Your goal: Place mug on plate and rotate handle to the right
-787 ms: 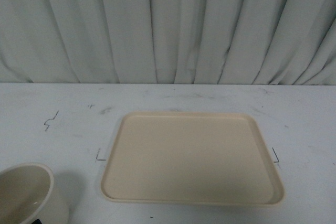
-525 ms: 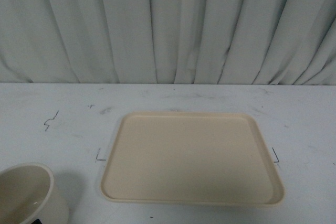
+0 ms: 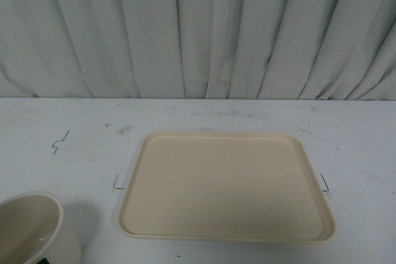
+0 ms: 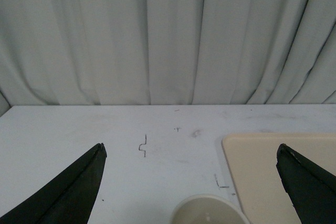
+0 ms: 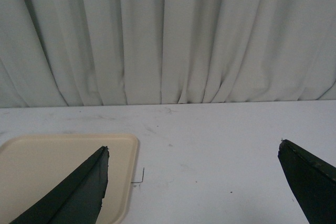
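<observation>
I need to set the cream-white mug on the plate (image 3: pixel 226 185). My left gripper should next grab the mug by its rim (image 3: pixel 57 207).
The cream-white mug (image 3: pixel 34 230) stands upright on the white table at the front left, cut off by the frame edge; its handle and smiley face are hidden. Its rim also shows in the left wrist view (image 4: pixel 209 211). The beige plate (image 3: pixel 226 185) lies empty at the centre, to the right of the mug and apart from it; it also shows in the left wrist view (image 4: pixel 273 174) and the right wrist view (image 5: pixel 58 174). My left gripper (image 4: pixel 190 148) is open, held on the near side of the mug. My right gripper (image 5: pixel 193 148) is open over bare table right of the plate. Neither arm shows in the front view.
A pleated white curtain (image 3: pixel 198 29) hangs along the table's far edge. Small black marks sit on the table (image 3: pixel 60 142), and corner marks flank the plate (image 3: pixel 117 183) (image 3: pixel 324 183).
</observation>
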